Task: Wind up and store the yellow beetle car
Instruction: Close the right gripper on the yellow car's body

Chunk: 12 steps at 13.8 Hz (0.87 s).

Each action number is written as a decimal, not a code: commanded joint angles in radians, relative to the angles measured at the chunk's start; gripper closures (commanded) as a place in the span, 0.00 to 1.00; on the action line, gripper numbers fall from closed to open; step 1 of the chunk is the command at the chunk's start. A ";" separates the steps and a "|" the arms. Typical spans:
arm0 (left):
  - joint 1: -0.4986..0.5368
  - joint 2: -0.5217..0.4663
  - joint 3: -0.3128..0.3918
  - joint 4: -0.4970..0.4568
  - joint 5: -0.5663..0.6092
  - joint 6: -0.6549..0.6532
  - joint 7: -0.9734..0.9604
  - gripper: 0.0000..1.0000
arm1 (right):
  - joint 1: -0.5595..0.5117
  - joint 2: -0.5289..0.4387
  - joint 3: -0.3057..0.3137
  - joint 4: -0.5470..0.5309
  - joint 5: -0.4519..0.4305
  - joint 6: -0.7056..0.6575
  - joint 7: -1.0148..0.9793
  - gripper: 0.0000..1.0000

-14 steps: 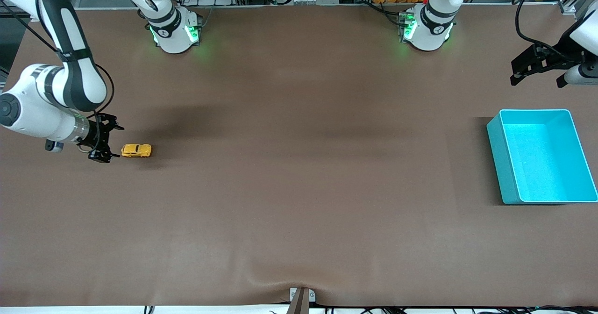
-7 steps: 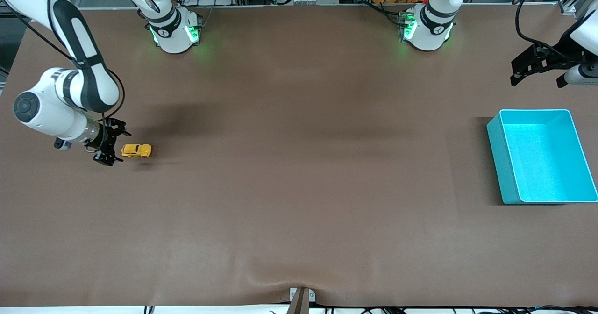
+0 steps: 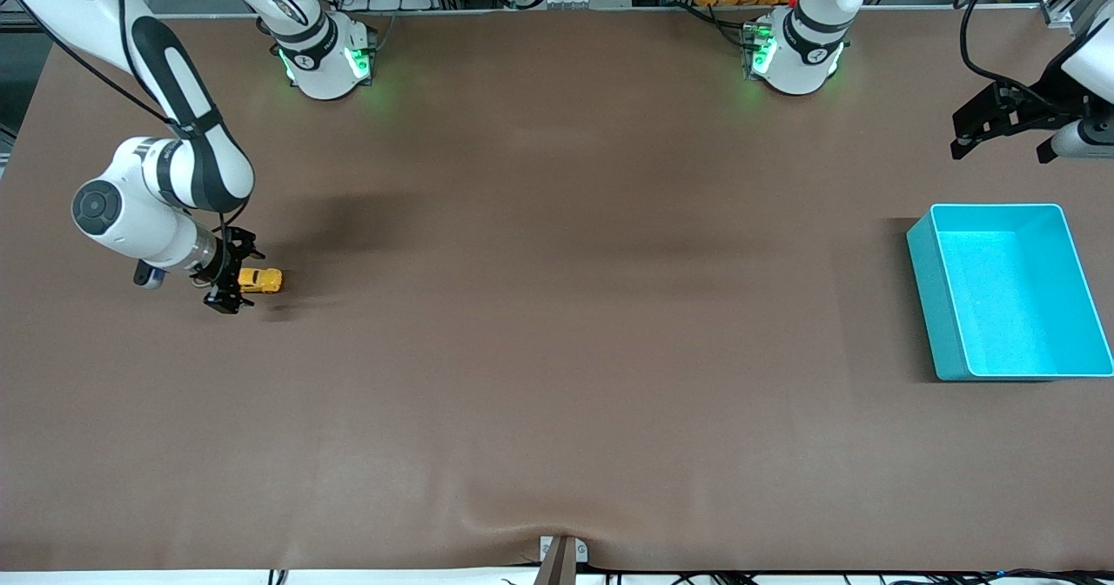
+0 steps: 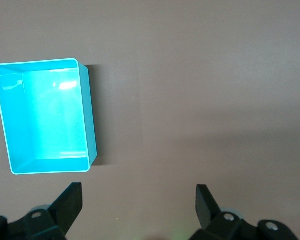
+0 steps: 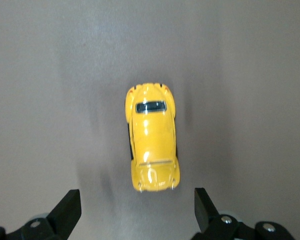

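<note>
The robot's right fingers stop short of the yellow beetle car's near end (image 5: 155, 182) in the right wrist view, so the right gripper needs to move toward that end before it closes on the car.
The yellow beetle car (image 3: 260, 280) (image 5: 152, 151) rests on its wheels on the brown table (image 3: 557, 324) near the right arm's end. My right gripper (image 3: 235, 277) (image 5: 138, 207) hovers open at one end of the car, one finger to each side, with nothing touching it. The teal bin (image 3: 922, 280) (image 4: 89, 120) stands empty at the left arm's end. My left gripper (image 3: 1001, 137) (image 4: 139, 202) waits open in the air over the table edge beside the bin, nothing between its fingers.
The two arm bases (image 3: 326, 58) (image 3: 796, 50) stand along the table's back edge. A small bracket (image 3: 561, 554) sits at the front edge, where the table cover wrinkles.
My right gripper has travelled toward the car, from a short gap beside it to overlapping its end. The car, the bin and the left arm have not moved.
</note>
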 commanded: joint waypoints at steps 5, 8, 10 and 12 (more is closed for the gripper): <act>0.008 -0.013 -0.004 -0.003 -0.011 0.006 0.019 0.00 | -0.059 0.006 0.004 -0.007 -0.038 0.035 0.022 0.15; 0.010 -0.013 -0.002 -0.003 -0.011 0.006 0.019 0.00 | -0.054 0.024 0.004 -0.007 -0.038 0.064 0.022 0.20; 0.010 -0.013 -0.002 -0.003 -0.011 0.006 0.019 0.00 | -0.049 0.030 0.004 -0.007 -0.038 0.067 0.023 0.20; 0.008 -0.013 -0.004 -0.003 -0.011 0.008 0.019 0.00 | -0.048 0.032 0.004 -0.010 -0.038 0.064 0.023 0.21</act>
